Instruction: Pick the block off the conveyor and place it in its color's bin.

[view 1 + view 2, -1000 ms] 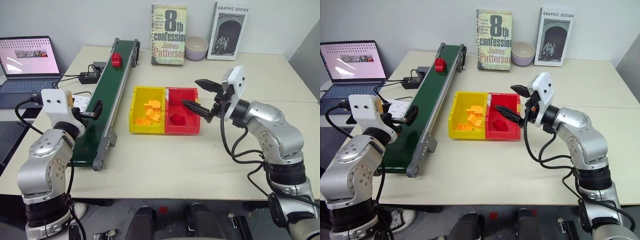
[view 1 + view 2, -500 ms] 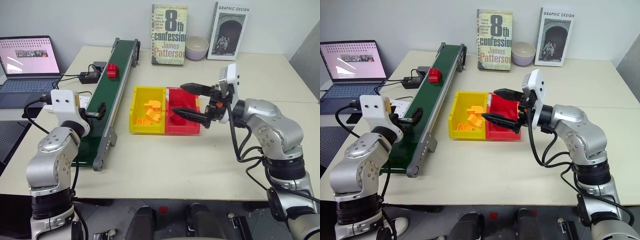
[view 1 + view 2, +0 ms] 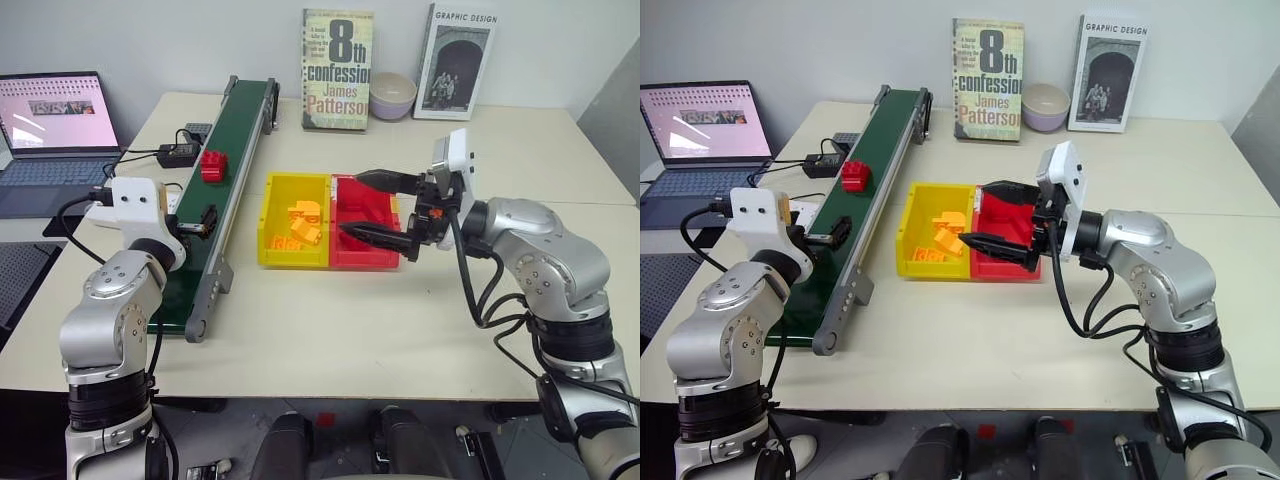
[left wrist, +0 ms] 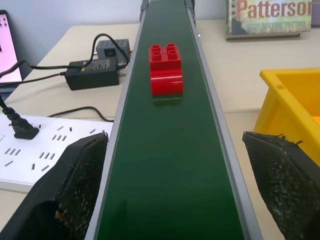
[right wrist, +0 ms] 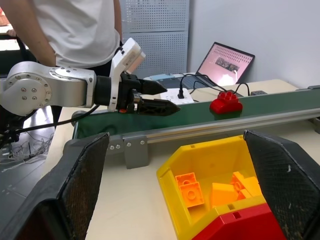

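Observation:
I need to lower my left gripper about 3 cm before I close it on the red block point(image 3: 212, 164). Its fingers stop short of the block, with empty green belt between them.
The red block point(image 3: 212, 164) rides on the dark green conveyor point(image 3: 240, 120), about halfway along it. My left gripper point(image 3: 196, 222) is open and level over the belt's near part. One finger is on each side of the belt point(image 4: 170, 160), and the block point(image 4: 166, 69) lies ahead of it, apart. My right gripper point(image 3: 352, 203) is open and empty. It points left above the red bin point(image 3: 362, 260), which stands right of the conveyor.
A yellow bin point(image 3: 290, 260) with several orange blocks touches the red bin's left side. A power strip point(image 4: 30, 150), an adapter point(image 3: 180, 153) and a laptop point(image 3: 55, 120) lie left of the belt. Two books point(image 3: 337, 70) and a bowl point(image 3: 393, 95) stand at the back. A person point(image 5: 75, 25) stands behind the left arm.
The block has travelled down the belt toward my left gripper. My right gripper has swung left and turned over the red bin. My left gripper has edged in over the belt.

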`<state>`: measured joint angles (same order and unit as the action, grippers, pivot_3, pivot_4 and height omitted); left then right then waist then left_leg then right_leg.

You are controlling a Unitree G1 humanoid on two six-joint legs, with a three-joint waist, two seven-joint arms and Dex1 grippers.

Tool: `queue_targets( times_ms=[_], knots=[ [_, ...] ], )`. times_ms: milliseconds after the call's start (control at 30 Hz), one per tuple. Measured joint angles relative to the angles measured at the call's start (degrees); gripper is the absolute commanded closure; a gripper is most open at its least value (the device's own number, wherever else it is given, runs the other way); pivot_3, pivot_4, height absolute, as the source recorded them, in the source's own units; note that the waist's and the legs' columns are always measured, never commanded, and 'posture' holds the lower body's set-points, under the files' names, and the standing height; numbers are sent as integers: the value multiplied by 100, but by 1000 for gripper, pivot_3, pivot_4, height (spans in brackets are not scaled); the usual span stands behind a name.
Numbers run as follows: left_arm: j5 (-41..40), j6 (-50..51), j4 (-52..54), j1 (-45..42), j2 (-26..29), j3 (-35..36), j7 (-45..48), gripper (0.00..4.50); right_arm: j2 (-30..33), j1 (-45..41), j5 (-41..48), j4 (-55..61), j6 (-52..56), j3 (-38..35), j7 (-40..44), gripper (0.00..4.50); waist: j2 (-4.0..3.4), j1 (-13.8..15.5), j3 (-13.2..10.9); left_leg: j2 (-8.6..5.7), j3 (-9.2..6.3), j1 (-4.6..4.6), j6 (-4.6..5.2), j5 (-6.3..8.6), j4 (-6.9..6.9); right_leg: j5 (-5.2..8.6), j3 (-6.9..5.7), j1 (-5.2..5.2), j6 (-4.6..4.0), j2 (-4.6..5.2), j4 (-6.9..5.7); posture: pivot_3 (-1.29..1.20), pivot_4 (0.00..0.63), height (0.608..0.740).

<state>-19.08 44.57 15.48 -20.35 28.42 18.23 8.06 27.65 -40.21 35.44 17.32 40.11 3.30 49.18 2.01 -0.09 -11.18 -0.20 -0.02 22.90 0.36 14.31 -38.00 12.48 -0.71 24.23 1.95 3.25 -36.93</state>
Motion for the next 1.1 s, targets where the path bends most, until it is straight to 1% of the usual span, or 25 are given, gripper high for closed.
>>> queue_targets(
  times_ms=[267,400,533,767,800,833,867,900,933,1000,1067,1100],
  knots=[
    [26,101,-13,0,-119,-7,-75,7,105,-24,402,124,385,13,140,0,0,1,0,0,1,0,0,0,0,0,1,-1,0,2,1,0,150,740],
    [14,173,-25,0,-277,-7,-119,7,209,-79,632,169,579,11,307,0,0,2,0,0,-1,1,0,0,0,0,0,-1,0,2,1,0,150,740],
    [20,223,-25,1,-290,-4,-122,7,347,-53,694,252,690,12,396,0,0,3,0,0,0,1,0,0,0,0,-1,-1,0,2,1,0,150,740],
    [43,376,-57,15,-290,-3,-125,7,352,-27,770,268,696,12,427,0,0,3,0,0,0,0,0,0,0,0,0,-1,0,0,1,0,150,740],
    [42,378,-65,32,-290,4,-123,358,349,-29,792,268,696,12,419,0,0,2,0,0,1,1,0,0,0,0,0,-1,0,1,1,0,150,740],
    [40,378,-65,37,-290,9,-122,424,345,-29,794,268,696,12,416,0,0,2,0,0,1,1,0,0,0,0,0,-1,0,1,2,0,150,740],
    [37,379,-65,49,-290,28,-121,741,340,-30,797,268,696,12,405,0,0,3,0,0,0,1,0,0,0,0,0,-1,0,1,2,0,150,740],
    [30,393,-60,68,-290,51,-120,826,335,-36,801,268,696,12,387,0,0,3,0,0,1,1,0,0,0,0,1,-1,0,1,2,0,150,740],
    [25,422,-54,111,-290,106,-123,1104,335,-53,805,268,696,11,365,0,0,1,0,0,1,1,0,0,0,0,1,0,0,2,2,0,150,740],
    [3,570,67,209,-290,221,-135,1415,337,-90,807,265,689,6,352,0,0,-2,0,1,1,0,0,0,0,0,1,0,0,2,1,0,150,740],
    [-39,794,309,345,-290,335,-173,1928,340,-96,802,257,668,5,349,0,0,-1,0,1,-1,0,0,0,0,0,0,-1,0,3,1,0,150,740],
    [-63,865,385,385,-290,372,-182,2108,340,-96,802,256,662,5,347,0,0,0,0,1,-1,0,0,0,-1,0,0,-1,0,3,0,0,150,740]
  ],
)
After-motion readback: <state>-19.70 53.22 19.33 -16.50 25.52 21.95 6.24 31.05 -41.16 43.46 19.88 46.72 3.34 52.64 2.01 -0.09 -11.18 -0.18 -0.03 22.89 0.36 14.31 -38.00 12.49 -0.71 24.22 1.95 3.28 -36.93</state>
